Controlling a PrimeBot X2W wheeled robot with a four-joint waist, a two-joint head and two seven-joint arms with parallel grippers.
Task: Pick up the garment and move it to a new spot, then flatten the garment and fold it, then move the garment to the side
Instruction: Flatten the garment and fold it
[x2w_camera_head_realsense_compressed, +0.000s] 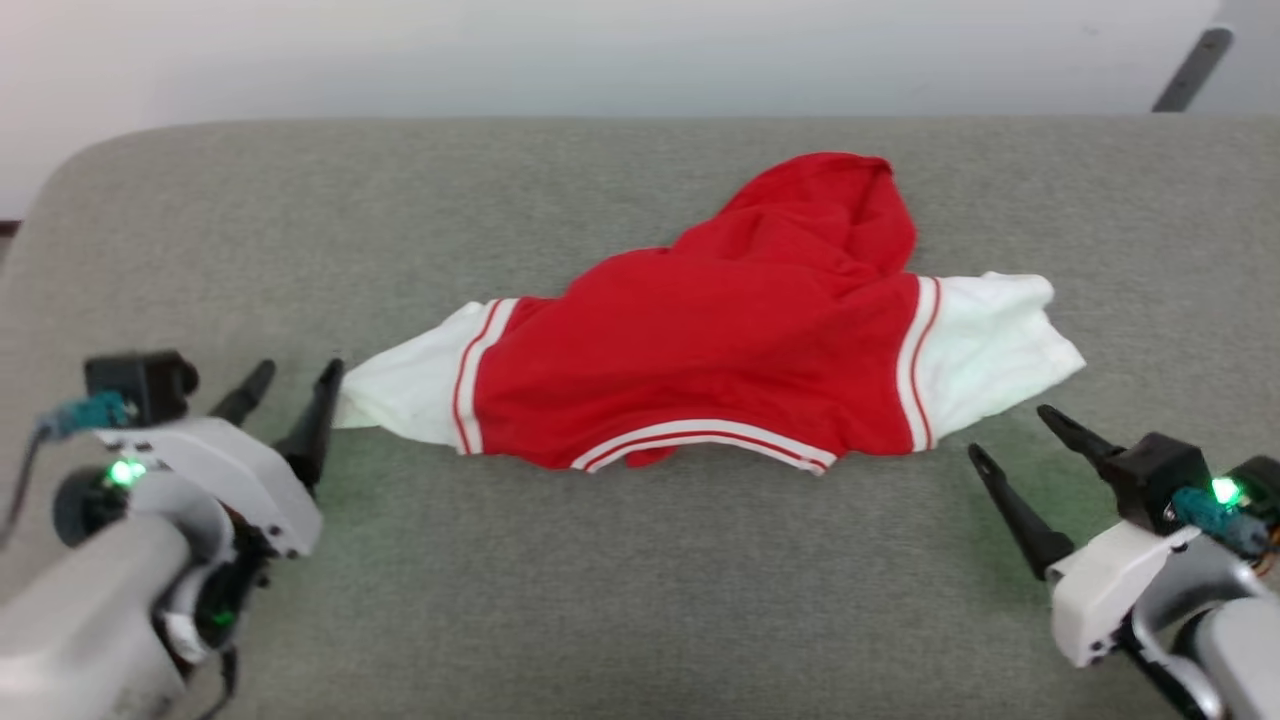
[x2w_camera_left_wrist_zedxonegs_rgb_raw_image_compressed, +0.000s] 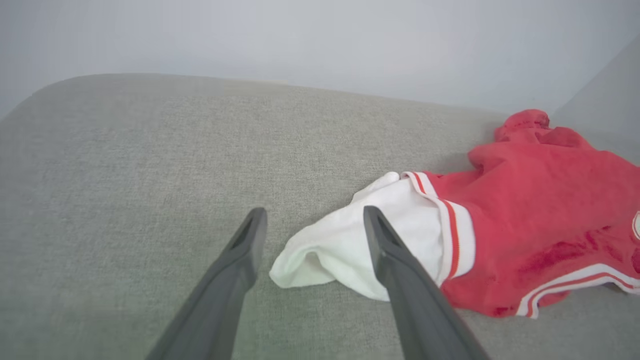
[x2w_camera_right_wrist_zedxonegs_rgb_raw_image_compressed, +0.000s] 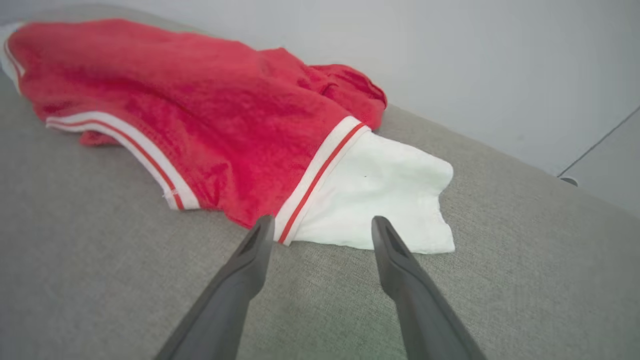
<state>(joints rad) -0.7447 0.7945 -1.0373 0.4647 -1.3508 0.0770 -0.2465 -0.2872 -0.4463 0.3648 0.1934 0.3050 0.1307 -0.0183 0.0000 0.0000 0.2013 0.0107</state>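
Note:
My left gripper pinches the white sleeve's (x2w_camera_head_realsense_compressed: 363, 394) lower edge near the striped band next, since the red body lies slack and bunched up and needs to be lifted to spread it out.
The garment (x2w_camera_head_realsense_compressed: 700, 350), a small red jersey with white sleeves and striped trim, lies spread sideways on the grey cushion, its back side up and its far part bunched. My left gripper (x2w_camera_head_realsense_compressed: 295, 385) stands open above the tip of the left white sleeve (x2w_camera_left_wrist_zedxonegs_rgb_raw_image_compressed: 345, 245), nothing gripped. My right gripper (x2w_camera_head_realsense_compressed: 1010, 440) is open too, just short of the right white sleeve (x2w_camera_right_wrist_zedxonegs_rgb_raw_image_compressed: 380, 195), fingers apart from the cloth. The left gripper (x2w_camera_left_wrist_zedxonegs_rgb_raw_image_compressed: 312, 220) and right gripper (x2w_camera_right_wrist_zedxonegs_rgb_raw_image_compressed: 322, 227) both show wide gaps in the wrist views.
The grey upholstered surface (x2w_camera_head_realsense_compressed: 620, 600) reaches to a rounded far edge against a pale wall (x2w_camera_head_realsense_compressed: 600, 50). A dark bar (x2w_camera_head_realsense_compressed: 1190, 70) leans at the far right corner. Bare fabric lies in front of the garment and to its left.

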